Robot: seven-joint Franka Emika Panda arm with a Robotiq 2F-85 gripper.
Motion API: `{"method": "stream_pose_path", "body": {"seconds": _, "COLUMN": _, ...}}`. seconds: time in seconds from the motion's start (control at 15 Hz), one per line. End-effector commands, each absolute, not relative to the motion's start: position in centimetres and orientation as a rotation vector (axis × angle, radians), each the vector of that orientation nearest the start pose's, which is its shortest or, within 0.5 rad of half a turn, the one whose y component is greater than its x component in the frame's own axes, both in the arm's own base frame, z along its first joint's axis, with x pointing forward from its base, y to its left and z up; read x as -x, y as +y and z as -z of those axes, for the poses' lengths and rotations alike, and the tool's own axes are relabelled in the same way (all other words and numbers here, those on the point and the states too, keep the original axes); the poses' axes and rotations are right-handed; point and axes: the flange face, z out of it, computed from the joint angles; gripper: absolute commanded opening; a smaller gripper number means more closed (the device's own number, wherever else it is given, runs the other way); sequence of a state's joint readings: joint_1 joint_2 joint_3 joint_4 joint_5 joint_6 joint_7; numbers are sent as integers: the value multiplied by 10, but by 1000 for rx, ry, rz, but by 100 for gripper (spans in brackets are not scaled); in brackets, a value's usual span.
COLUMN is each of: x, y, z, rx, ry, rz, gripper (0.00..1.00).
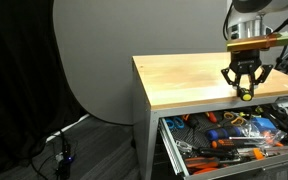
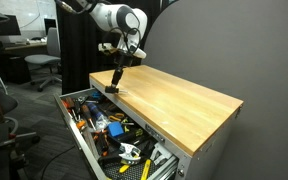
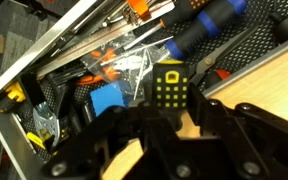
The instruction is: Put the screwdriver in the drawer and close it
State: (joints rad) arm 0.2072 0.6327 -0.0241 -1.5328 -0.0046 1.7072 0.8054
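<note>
My gripper moves the screwdriver to the middle of the open drawer next, before letting go. It is short of there, and opening now would drop it at the worktop's front edge.
My gripper [image 3: 170, 108] is shut on the screwdriver [image 3: 169, 82], a stubby black tool whose butt end shows a grid of yellow squares. In both exterior views the gripper [image 1: 246, 90] [image 2: 112, 87] points down at the front edge of the wooden worktop, just above the open drawer. The screwdriver's butt end hangs at the fingertips. The drawer [image 1: 172, 150] [image 2: 76, 128] is pulled out and full of tools. Its silvery handle is visible.
The wooden worktop [image 1: 184, 75] [image 2: 179, 95] sits over the cabinet. The drawer holds orange-handled tools [image 1: 219, 143], a blue-handled tool [image 3: 209, 20], a blue box [image 3: 106, 98] and plastic bags. An office chair [image 2: 46, 62] stands behind.
</note>
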Motion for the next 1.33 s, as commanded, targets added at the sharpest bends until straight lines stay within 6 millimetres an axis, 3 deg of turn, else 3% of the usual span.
{"method": "stream_pose_path", "body": {"seconds": 0.0, "x": -593, "y": 113, "z": -262, "rx": 3061, "ry": 1195, "rz": -626, "gripper": 15}}
{"method": "stream_pose_path", "body": {"seconds": 0.4, "x": -526, "y": 116, "z": -237, "rx": 2994, "ry": 1381, "rz": -528, "gripper": 15}}
{"method": "stream_pose_path", "body": {"seconds": 0.87, "x": -504, "y": 164, "z": -210, "rx": 2958, "ry": 1351, "rz": -338, "gripper": 15}}
{"method": "stream_pose_path", "body": {"seconds": 0.93, "x": -504, "y": 168, "z": -209, "rx": 2964, "ry": 1351, "rz": -316, "gripper": 59}}
{"method": "stream_pose_path", "body": {"seconds": 1.0, "x": -503, "y": 171, "z": -209, "rx": 2964, "ry": 1349, "rz": -304, "gripper": 60}}
{"method": "stream_pose_path", "body": {"seconds": 1.27, "x": -494, "y": 161, "z": -217, "rx": 3036, "ry": 1298, "rz": -409, "gripper": 89}}
